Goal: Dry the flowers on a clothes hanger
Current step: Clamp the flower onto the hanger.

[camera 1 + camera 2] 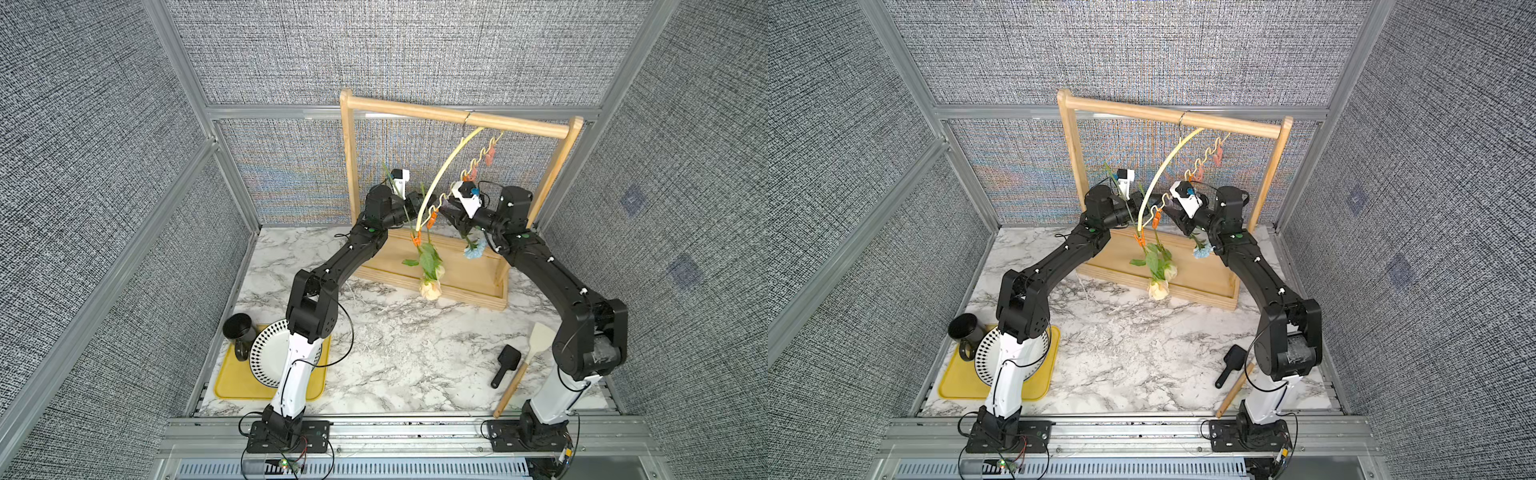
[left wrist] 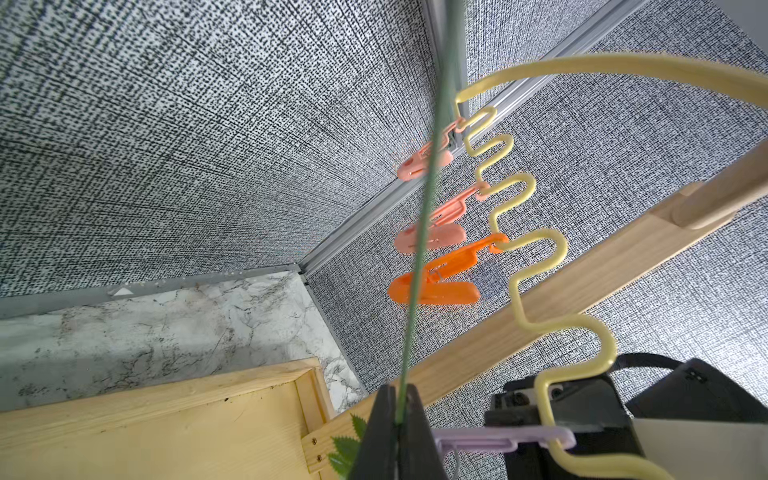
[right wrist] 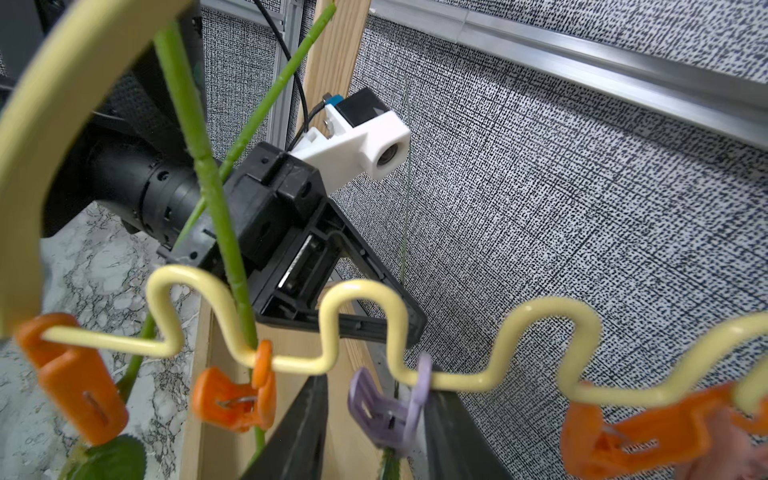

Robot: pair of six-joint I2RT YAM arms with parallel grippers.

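Observation:
I need to release the blue flower's green stem with my left gripper, because the purple clip's jaw lies across the stem close beside my fingers.
The pale-yellow clothes hanger (image 1: pixel 440 174) hangs tilted from the rack's bar, its wavy bar (image 3: pixel 361 291) running low toward the left. Two of the flowers, a peach rose (image 1: pixel 430 289) and a pale yellow rose (image 1: pixel 440 271), hang head down from orange clips (image 3: pixel 232 403). The blue bloom (image 1: pixel 473 250) dangles below my right gripper. My left gripper (image 2: pixel 398 390) is shut on its thin green stem (image 2: pixel 419 249). My right gripper (image 3: pixel 376 390) is open, its jaws either side of the purple clip (image 3: pixel 386 411). A green stem shows just under that clip.
The wooden frame rack (image 1: pixel 457 114) stands at the back on its tray base. At the front left a yellow tray (image 1: pixel 232 386) holds a plate (image 1: pixel 266 353) and a black mug (image 1: pixel 239 330). A black scoop (image 1: pixel 505 365) and a spatula (image 1: pixel 536 345) lie front right.

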